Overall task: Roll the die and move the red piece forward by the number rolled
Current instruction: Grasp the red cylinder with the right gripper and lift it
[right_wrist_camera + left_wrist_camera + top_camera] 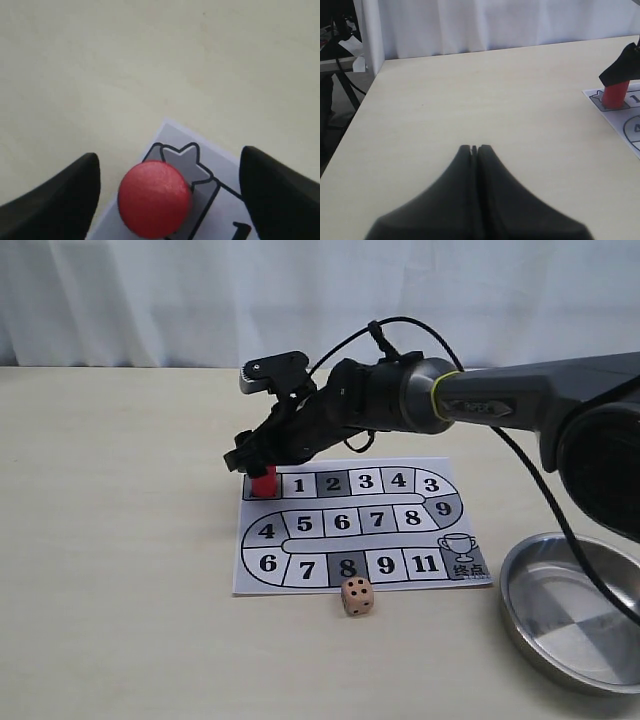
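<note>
My right gripper should next move the red piece forward along the numbered squares, so it needs to grab the red piece [264, 472] [155, 199] by its sides.
The red piece [264, 482] [154, 198] [614, 93] stands upright on the grey start square at the top left corner of the board [360, 530]. My right gripper [258, 462] [167, 187] hangs directly over it, open, one finger on each side and neither touching. The die [357, 596], a tan cube with dark pips, rests on the table just off the board's near edge, below square 8. My left gripper [475, 148] is shut and empty over bare table, well away from the board; it is out of the exterior view.
A round metal tray [575, 610] sits at the right, near the front edge. The right arm and its cable reach across above the board's top row. A white curtain hangs behind the table.
</note>
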{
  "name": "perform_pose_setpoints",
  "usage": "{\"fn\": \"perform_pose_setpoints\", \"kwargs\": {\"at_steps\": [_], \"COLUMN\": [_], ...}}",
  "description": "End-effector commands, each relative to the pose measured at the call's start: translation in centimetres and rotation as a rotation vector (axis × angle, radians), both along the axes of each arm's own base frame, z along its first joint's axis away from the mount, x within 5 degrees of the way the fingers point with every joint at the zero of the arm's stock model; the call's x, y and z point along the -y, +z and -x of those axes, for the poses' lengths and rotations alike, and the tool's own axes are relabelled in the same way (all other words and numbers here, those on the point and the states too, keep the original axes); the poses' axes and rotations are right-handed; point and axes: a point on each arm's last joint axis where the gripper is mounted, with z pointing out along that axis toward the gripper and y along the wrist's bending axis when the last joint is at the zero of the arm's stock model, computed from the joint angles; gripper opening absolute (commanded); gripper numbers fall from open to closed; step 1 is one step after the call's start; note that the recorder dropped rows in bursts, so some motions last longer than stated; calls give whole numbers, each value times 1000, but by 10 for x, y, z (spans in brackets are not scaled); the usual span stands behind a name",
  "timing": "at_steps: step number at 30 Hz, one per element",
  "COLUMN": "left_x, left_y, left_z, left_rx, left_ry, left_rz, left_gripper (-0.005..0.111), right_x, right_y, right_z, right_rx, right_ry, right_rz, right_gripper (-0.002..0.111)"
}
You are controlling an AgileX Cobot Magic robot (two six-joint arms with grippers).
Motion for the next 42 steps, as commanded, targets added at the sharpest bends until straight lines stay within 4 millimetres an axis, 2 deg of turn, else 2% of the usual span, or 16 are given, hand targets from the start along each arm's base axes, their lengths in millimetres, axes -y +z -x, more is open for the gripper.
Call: {"fn": "perform_pose_setpoints", "kwargs": {"at_steps": [1, 13, 18, 21, 26, 32, 34, 38, 39, 42], "left_x": [0, 0, 0, 0, 0, 0, 0, 0, 0, 0], "left_y": [0, 0, 0, 0, 0, 0, 0, 0, 0, 0], "left_z": [0, 0, 0, 0, 0, 0, 0, 0, 0, 0], "left_rx": [10, 10, 10, 10, 10, 10, 10, 10, 10, 10], "left_ry": [1, 1, 1, 1, 1, 1, 1, 1, 1, 1], "left_rz": [11, 11, 11, 11, 11, 11, 11, 11, 11, 11], "left_gripper": [0, 0, 0, 0, 0, 0, 0, 0, 0, 0], "right_x": [-14, -8, -7, -7, -7, -7, -7, -7, -6, 0], "right_y": [4, 0, -16, -25, -25, -25, -20, 2, 10, 32], "right_z": [5, 4, 4, 5, 5, 5, 5, 5, 5, 3], "right_rx": [67, 86, 68, 47, 44, 48, 55, 89, 98, 128], "right_ry": [62, 91, 95, 101, 101, 100, 100, 99, 100, 81], "right_rz": [15, 78, 100, 113, 114, 113, 109, 88, 83, 59], "right_gripper": [73, 73, 72, 63, 48, 46, 43, 8, 4, 4]}}
